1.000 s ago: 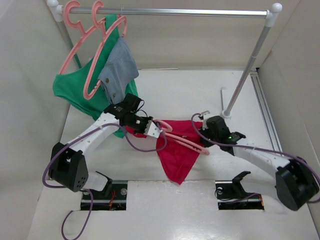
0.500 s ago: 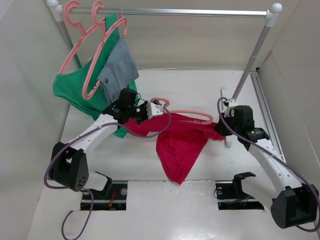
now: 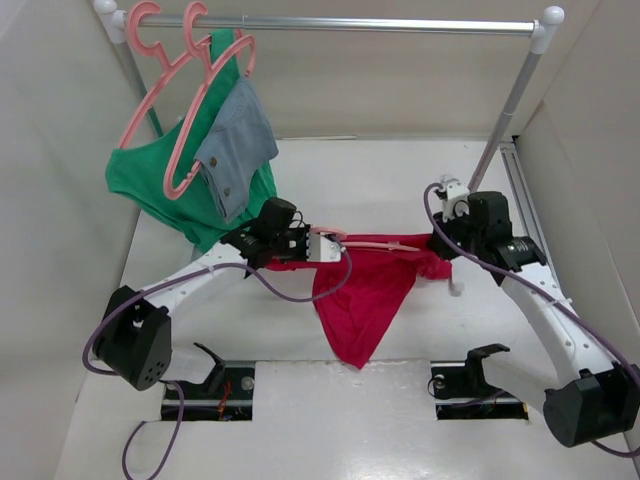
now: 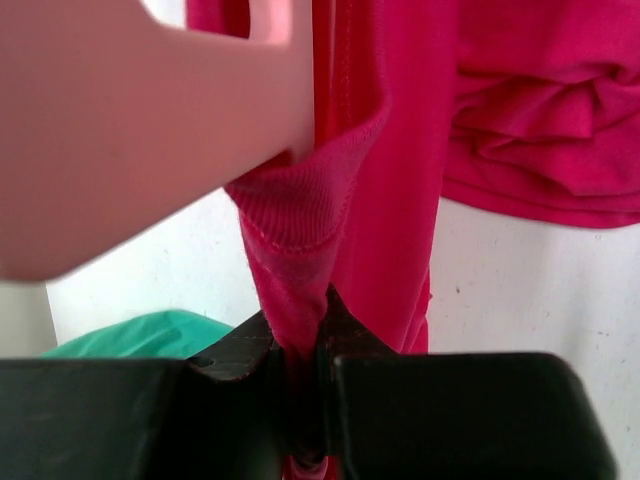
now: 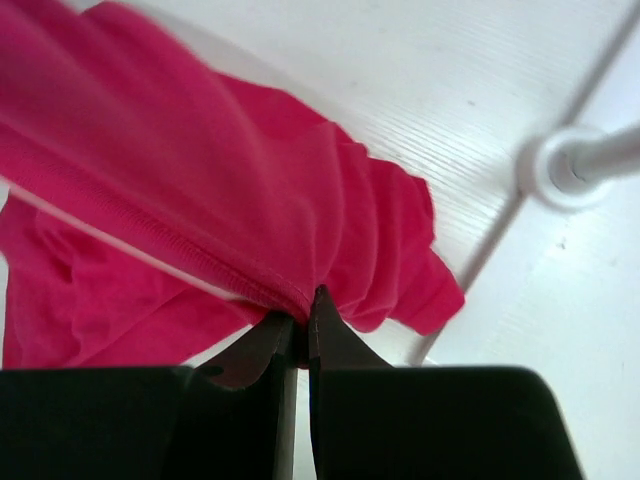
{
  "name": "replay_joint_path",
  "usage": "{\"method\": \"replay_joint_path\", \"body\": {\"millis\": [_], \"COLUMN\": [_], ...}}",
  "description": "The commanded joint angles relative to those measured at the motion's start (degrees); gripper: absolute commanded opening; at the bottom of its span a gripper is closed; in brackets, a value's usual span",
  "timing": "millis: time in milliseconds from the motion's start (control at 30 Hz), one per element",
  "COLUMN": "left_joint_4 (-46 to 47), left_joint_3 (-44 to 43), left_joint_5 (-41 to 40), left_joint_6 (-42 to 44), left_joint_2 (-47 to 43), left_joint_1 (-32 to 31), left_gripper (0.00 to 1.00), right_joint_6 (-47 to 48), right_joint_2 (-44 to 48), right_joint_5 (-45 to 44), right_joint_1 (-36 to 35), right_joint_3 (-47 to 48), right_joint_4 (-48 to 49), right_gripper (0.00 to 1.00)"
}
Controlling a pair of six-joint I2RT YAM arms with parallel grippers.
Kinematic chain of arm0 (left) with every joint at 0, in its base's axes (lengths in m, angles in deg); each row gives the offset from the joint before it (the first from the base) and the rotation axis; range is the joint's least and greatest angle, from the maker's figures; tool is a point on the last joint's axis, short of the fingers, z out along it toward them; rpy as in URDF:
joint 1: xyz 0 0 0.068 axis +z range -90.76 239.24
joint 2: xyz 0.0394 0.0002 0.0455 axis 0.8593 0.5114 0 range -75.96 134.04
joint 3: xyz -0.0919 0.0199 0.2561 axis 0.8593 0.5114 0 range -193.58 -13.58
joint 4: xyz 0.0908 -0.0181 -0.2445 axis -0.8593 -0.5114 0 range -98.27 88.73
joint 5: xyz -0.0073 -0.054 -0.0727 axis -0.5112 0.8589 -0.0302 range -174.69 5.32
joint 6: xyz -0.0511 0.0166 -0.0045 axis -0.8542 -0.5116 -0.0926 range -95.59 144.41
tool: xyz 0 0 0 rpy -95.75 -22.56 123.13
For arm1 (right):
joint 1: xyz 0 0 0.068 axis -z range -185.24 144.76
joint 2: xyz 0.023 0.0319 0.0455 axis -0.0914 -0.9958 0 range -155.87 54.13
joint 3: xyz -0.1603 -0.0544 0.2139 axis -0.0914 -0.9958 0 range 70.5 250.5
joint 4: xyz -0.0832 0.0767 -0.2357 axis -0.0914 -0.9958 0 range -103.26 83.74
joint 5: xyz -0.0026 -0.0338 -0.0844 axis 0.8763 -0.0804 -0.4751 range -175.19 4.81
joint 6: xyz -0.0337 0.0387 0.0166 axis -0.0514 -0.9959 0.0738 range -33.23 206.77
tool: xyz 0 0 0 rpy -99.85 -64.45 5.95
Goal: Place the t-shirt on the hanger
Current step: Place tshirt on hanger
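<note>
The t-shirt's seam stretches taut past the visible end of the hanger. My right gripper needs to keep holding the seam and move about 7 cm to the left and about 2 cm up before letting go, as the seam would fall out of place if I opened now.
The crimson t-shirt hangs stretched between my two grippers above the table, its lower part drooping to a point toward the front. My left gripper is shut on a ribbed edge of the t-shirt. The salmon-pink hanger lies along the shirt's top edge between the grippers. In the left wrist view it shows as a blurred pink slab close to the camera. My right gripper is shut on a seam of the t-shirt.
A clothes rail spans the back; two pink hangers at its left end carry a green garment and a grey-blue garment. The rail's right post stands just behind my right gripper, and its foot shows in the right wrist view. White walls enclose the table.
The right gripper rose and moved right with the shirt's edge a second ago. Since then the left gripper shifted right and lower, and the hanger dropped to lie flat along the stretched shirt top.
</note>
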Motion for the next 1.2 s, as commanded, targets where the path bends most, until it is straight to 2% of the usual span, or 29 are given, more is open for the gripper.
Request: {"method": "replay_joint_path", "body": {"millis": [0, 133, 233, 267, 300, 367, 400, 467, 500, 633, 733, 833, 967, 1067, 1167], "left_joint_4": [-1.6, -4.4, -10.7, -12.9, -15.2, -18.7, -18.7, -19.3, -19.3, -18.7, -17.4, -16.8, -16.2, -16.2, -16.2], "left_joint_3": [-2.4, -7.0, -11.8, -13.0, -14.1, -15.5, -15.5, -15.5, -15.5, -15.5, -15.0, -15.0, -15.0, -15.0, -15.0], "left_joint_5": [-3.4, 0.8, 9.9, 12.6, 17.2, 19.0, 19.0, 19.0, 19.0, 18.4, 18.4, 18.4, 17.9, 17.9, 17.9], "left_joint_6": [0.2, -1.3, 0.7, 2.4, 4.1, 5.7, 5.7, 5.7, 5.7, 4.1, 3.5, 2.9, 2.4, 1.9, 1.9], "left_joint_2": [-0.2, 1.1, 1.6, 1.6, 1.6, 0.8, 0.8, 0.3, 0.8, 0.8, 1.8, 2.5, 2.5, 2.5, 2.5], "left_joint_1": [0.0, -0.6, -0.6, -0.6, -0.6, -1.9, -1.9, -1.9, -1.9, -1.9, -1.9, -1.9, -1.9, -1.9, -1.9], "left_gripper": [0.00, 0.00, 0.00, 0.00, 0.00, 0.00, 0.00, 0.00, 0.00, 0.00, 0.00, 0.00, 0.00, 0.00, 0.00], "right_joint_6": [5.6, 10.0, 12.1, 12.1, 12.6, 12.6, 12.6, 14.1, 15.5, 20.3, 22.3, 21.1, 17.4, 15.3, 13.9], "right_joint_2": [-1.1, -3.7, -4.8, -4.3, -3.6, -1.5, -0.7, 0.7, 0.7, -0.5, -0.5, 0.6, -1.2, -4.8, -8.5], "right_joint_5": [2.7, 5.8, 13.6, 17.2, 24.5, 28.7, 28.7, 25.8, 24.3, 21.2, 21.2, 19.8, 15.6, 11.8, 6.2], "right_joint_1": [-4.2, -10.1, -11.8, -11.8, -11.0, -9.9, -9.2, -8.6, -8.6, -8.6, -10.6, -16.1, -22.3, -26.3, -26.9], "right_joint_3": [4.6, 7.2, 8.0, 8.0, 7.5, 6.3, 6.3, 7.2, 7.8, 11.7, 12.7, 10.6, 7.6, 7.6, 8.2], "right_joint_4": [-0.3, 0.2, 1.6, 4.3, 5.9, 8.1, 8.1, 6.3, 3.5, -4.2, -5.9, -1.7, 5.3, 8.3, 10.1], "right_gripper": [0.00, 0.00, 0.00, 0.07, 0.14, 0.31, 0.40, 0.48, 0.62, 0.83, 0.84, 0.84, 0.75, 0.73, 0.61]}}
